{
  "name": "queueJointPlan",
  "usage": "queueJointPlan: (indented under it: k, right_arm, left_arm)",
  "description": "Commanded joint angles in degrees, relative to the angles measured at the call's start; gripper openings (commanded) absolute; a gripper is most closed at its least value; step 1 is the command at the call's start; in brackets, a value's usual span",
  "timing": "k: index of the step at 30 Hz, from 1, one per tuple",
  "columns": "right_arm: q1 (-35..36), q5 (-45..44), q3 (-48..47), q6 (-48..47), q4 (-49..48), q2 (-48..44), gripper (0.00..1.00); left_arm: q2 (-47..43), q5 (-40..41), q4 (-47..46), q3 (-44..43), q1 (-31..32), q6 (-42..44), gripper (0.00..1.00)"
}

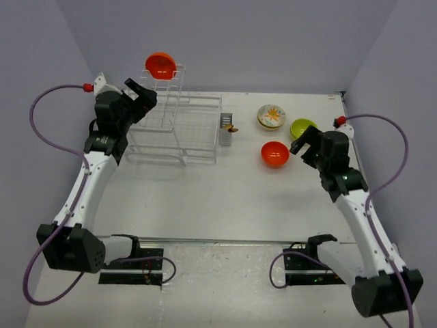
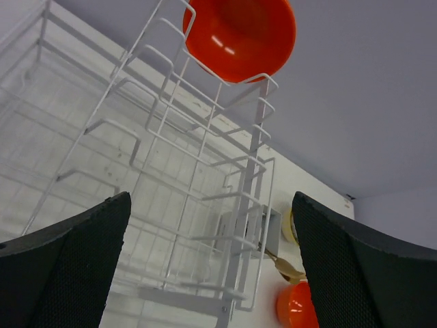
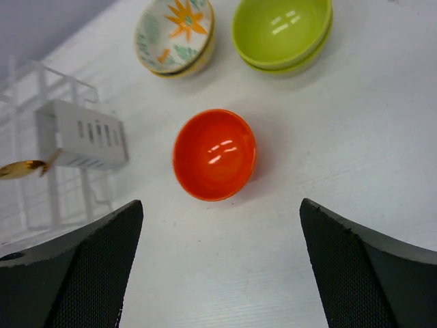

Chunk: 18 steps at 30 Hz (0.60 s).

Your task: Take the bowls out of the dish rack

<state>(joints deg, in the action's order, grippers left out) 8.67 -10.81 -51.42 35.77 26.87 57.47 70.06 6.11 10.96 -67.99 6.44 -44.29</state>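
I should next grab the tilted orange-red bowl by its rim with my left gripper. The bowl's opposite rim should stay free for my right gripper.
One orange-red bowl (image 1: 161, 65) sits tilted on top of the white dish rack's tower (image 1: 166, 89); it also shows in the left wrist view (image 2: 240, 35). My left gripper (image 1: 145, 96) is open and empty, just left of the tower and below that bowl. On the table to the right lie another orange-red bowl (image 1: 274, 154), stacked lime-green bowls (image 1: 302, 128) and the cream flower bowl (image 1: 271, 116). My right gripper (image 1: 302, 145) is open and empty, just right of the orange-red bowl (image 3: 214, 154) on the table.
The rack's low tray (image 1: 194, 133) holds no bowls that I can see. The grey cutlery caddy (image 1: 226, 130) hangs on its right end with a gold spoon (image 1: 233, 128) sticking out. Purple walls close in the back and sides.
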Motion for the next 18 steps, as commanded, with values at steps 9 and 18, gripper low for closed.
queueJointPlan:
  k: [9, 18]
  right_arm:
    - [0.1, 8.1, 6.3, -2.4, -1.6, -13.4, 0.99]
    - [0.0, 10.5, 8.1, -2.0, -6.9, -10.7, 0.99]
  left_arm:
    - [12.6, -15.2, -8.3, -15.4, -3.3, -13.2, 1.00]
    - [21.6, -6.5, -9.9, -25.0, -1.7, -22.8, 1.00]
